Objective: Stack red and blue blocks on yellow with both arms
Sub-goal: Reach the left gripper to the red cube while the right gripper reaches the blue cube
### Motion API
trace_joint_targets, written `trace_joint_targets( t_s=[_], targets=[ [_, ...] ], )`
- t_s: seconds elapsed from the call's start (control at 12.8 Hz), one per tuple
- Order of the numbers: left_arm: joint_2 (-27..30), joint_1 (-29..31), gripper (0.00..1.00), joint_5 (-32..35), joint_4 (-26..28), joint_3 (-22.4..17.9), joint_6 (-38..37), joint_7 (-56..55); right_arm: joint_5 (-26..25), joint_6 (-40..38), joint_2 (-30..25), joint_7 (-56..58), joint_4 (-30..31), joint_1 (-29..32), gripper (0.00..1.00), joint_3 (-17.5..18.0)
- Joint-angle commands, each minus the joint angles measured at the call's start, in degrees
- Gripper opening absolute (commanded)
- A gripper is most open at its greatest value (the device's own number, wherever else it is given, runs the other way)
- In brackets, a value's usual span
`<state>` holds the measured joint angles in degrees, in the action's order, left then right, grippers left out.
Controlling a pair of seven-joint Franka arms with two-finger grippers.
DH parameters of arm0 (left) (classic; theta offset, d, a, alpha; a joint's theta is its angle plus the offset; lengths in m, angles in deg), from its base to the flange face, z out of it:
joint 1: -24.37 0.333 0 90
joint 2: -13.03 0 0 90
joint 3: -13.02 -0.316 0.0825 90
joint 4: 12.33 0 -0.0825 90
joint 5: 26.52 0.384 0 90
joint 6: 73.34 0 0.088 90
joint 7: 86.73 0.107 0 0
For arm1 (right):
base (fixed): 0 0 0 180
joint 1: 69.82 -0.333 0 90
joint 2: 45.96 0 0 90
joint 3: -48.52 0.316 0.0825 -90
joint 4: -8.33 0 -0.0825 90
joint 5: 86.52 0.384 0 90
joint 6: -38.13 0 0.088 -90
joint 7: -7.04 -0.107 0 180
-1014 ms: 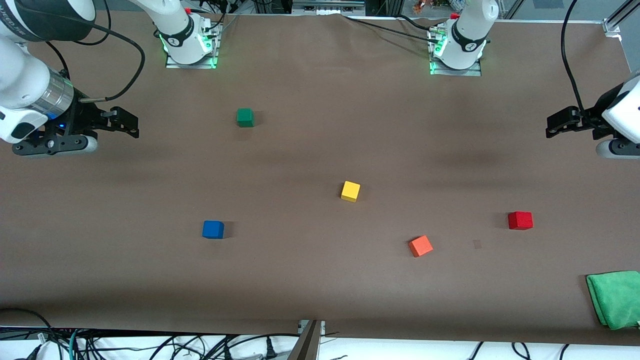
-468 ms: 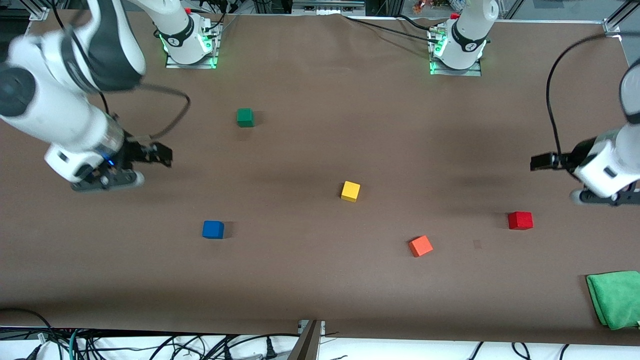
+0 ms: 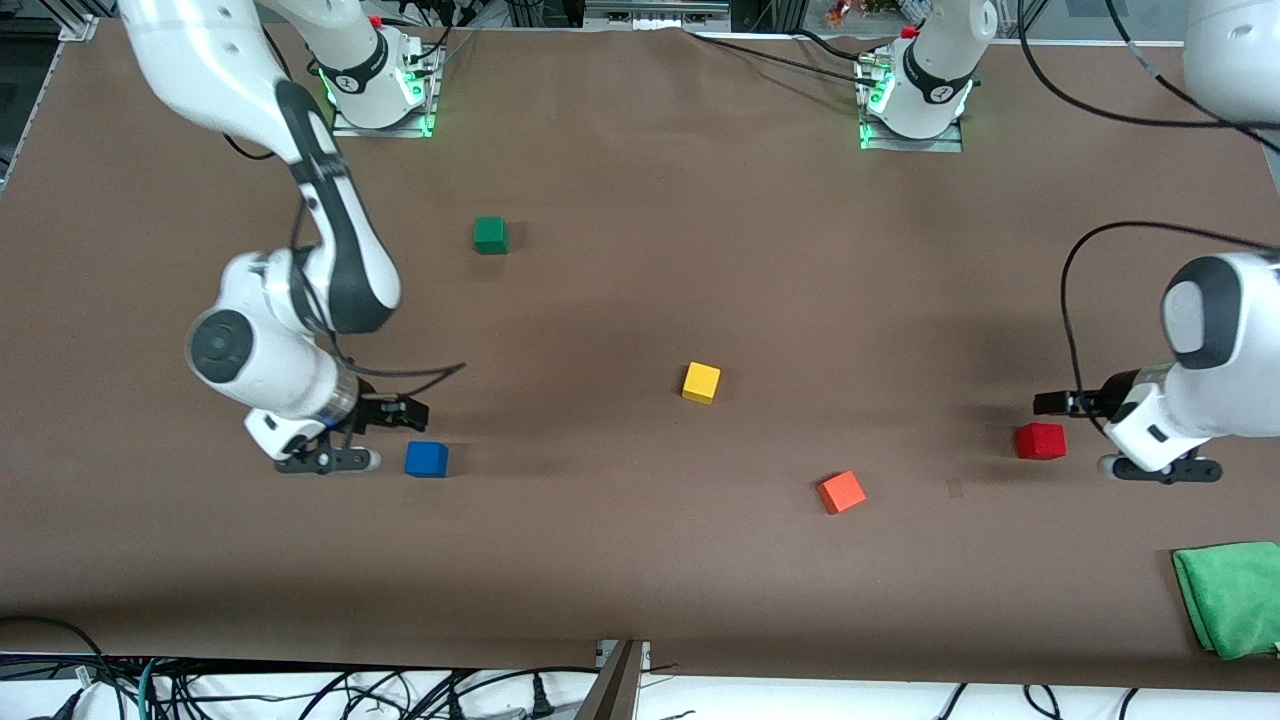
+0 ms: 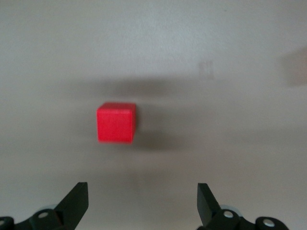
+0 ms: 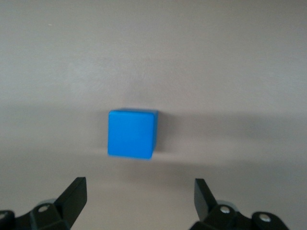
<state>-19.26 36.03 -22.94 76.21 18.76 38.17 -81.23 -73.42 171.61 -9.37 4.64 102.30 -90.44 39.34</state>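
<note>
My right gripper would miss the blue cube if closed now: bare tabletop shows between its fingers and the cube, so I need to first lower the gripper about 4 cm and move it about 4 cm across toward the cube.
The blue cube [image 3: 426,459] lies on the brown table toward the right arm's end. My right gripper [image 3: 408,412] hovers over the table just beside it, open and empty. In the right wrist view the blue cube [image 5: 132,133] sits ahead of the spread fingers of that gripper [image 5: 139,196]. The red cube [image 3: 1040,440] lies toward the left arm's end. My left gripper [image 3: 1050,403] hovers close beside it, open and empty. In the left wrist view the red cube [image 4: 116,122] lies ahead of that gripper [image 4: 142,201]. The yellow cube [image 3: 701,382] stands alone mid-table.
An orange cube [image 3: 841,491] lies between the yellow and red cubes, nearer to the front camera. A dark green cube [image 3: 490,235] sits near the right arm's base. A folded green cloth [image 3: 1232,596] lies at the table's corner toward the left arm's end.
Both arms have swung in from the table's ends and lowered: the right gripper toward the blue cube, the left gripper toward the red cube. No cube has moved.
</note>
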Motion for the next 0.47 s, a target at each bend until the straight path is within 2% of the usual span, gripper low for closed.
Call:
trace_joint_targets(
  t_s=[0.0, 0.16, 0.39],
  targets=[
    [0.3, 0.6, 1.0, 0.0, 7.2, 0.2, 9.8, 3.4, 1.3, 3.7, 2.7, -0.9, -0.9, -0.8, 0.96, -0.2],
    [-2.2, 2.8, 1.0, 0.9, 7.7, 0.2, 15.4, 8.0, 1.3, 5.7, 3.8, -0.9, -0.9, -0.9, 0.93, -0.1],
    [-4.3, 4.2, 1.0, 1.4, 7.7, 0.2, 18.7, 10.7, 3.4, 6.4, 4.5, -0.9, -1.4, -0.9, 0.9, -0.2]
  ],
)
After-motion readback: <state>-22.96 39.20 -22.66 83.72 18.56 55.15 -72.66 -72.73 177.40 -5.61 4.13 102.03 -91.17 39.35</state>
